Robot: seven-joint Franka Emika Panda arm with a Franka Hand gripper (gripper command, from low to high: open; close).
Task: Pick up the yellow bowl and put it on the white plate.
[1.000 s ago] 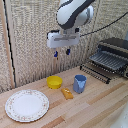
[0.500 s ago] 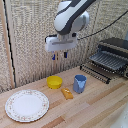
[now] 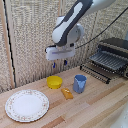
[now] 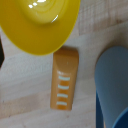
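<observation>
The yellow vessel (image 4: 40,22) is round, open and wider than my fingers spread, so my gripper will next grab it by its thin rim (image 4: 62,46) to transfer it.
The yellow vessel (image 3: 54,81) is a small shallow bowl resting on the wooden table, between the white plating and a blue cup. My gripper (image 3: 58,63), a white block with two short dark fingers, hangs open in the air directly above the bowl and well clear of it, holding nothing. The white plating (image 3: 27,105), a large plate with a speckled rim, lies empty toward the exterior view's left front. In the wrist view the yellow vessel (image 4: 40,22) fills one corner, and my fingers are not clearly seen there.
A blue cup (image 3: 79,83) stands just to the exterior view's right of the bowl, with a small orange wedge (image 3: 67,93) lying in front between them. A dark wire rack (image 3: 107,62) sits at the back right. A woven wall stands behind the table.
My gripper has descended and shifted slightly toward the exterior view's left, ending above the yellow bowl. The objects on the table have not moved.
</observation>
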